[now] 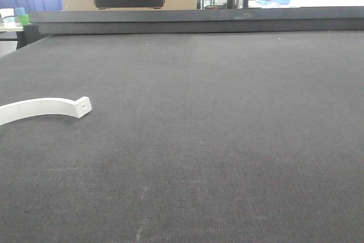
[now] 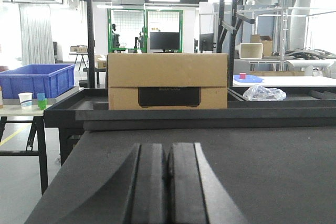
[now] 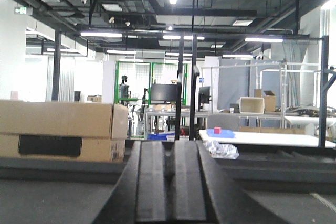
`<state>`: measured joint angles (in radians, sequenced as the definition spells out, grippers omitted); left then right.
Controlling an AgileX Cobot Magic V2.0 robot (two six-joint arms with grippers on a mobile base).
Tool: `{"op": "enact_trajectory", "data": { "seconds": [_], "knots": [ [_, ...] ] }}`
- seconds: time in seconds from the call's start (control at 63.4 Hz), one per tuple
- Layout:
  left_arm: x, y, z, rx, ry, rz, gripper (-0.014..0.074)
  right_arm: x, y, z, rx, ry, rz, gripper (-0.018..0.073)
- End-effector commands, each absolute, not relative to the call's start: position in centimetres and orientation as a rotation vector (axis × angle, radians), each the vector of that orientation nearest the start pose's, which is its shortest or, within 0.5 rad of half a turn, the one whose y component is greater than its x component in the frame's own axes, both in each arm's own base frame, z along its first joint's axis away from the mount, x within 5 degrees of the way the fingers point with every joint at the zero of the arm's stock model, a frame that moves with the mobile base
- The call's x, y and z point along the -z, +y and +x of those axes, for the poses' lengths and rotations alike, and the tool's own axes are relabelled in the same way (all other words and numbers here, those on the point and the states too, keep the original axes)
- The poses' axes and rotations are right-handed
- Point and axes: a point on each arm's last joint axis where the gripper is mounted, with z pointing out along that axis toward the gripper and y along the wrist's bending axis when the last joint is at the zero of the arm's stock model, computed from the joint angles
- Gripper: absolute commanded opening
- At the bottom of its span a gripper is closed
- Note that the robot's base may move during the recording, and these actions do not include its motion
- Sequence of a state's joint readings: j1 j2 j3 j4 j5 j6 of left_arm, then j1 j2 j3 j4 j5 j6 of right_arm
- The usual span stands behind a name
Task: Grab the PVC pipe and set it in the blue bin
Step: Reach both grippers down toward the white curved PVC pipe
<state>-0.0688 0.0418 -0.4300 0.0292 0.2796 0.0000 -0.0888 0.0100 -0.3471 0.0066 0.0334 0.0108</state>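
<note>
The PVC pipe needs to go in the blue bin. My right gripper should grab the pipe by its squared end next.
The PVC pipe, a slim white arc with a squared end and a small round hole, lies flat on the dark table at the left edge of the front view. Neither gripper appears in that view. In the left wrist view my left gripper is shut with nothing between its fingers, low over the dark table. A blue bin stands on a side table far off to the left. My right gripper is shut and empty in the right wrist view. The pipe is not in either wrist view.
A cardboard box stands past the table's raised far edge. A crumpled clear plastic bag lies behind to the right. A white table with a small red cube stands further back. Cups sit beside the blue bin.
</note>
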Motion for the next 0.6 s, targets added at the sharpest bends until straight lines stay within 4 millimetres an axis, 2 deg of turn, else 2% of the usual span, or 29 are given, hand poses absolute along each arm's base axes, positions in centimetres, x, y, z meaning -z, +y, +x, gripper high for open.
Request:
{"op": "enact_trajectory", "data": {
  "seconds": [0.0,0.158,0.316,0.379,0.473,0.584],
  "knots": [
    [-35.5,0.0,1.8,0.036,1.460,0.061,-0.0111,-34.7,-0.1,1.6,0.071,1.258,0.068,-0.0167],
    [-39.2,-0.3,5.1,0.032,1.627,0.066,-0.0111,-37.4,-0.3,3.4,0.064,1.527,0.081,-0.0167],
    [-40.7,-0.7,11.0,0.027,1.815,0.074,-0.0111,-38.4,-0.7,8.0,0.055,1.859,0.098,-0.0167],
    [-40.2,-0.9,13.9,0.025,1.910,0.079,-0.0111,-38.1,-1.0,10.3,0.051,1.978,0.104,-0.0167],
    [-39.1,-1.2,16.9,0.034,2.001,0.079,-0.0111,-37.2,-1.2,13.0,0.047,2.094,0.111,-0.0167],
    [-36.6,-1.4,20.4,0.030,2.132,0.085,-0.0111,-35.2,-1.5,15.8,0.036,2.241,0.120,-0.0167]
  ]
}}
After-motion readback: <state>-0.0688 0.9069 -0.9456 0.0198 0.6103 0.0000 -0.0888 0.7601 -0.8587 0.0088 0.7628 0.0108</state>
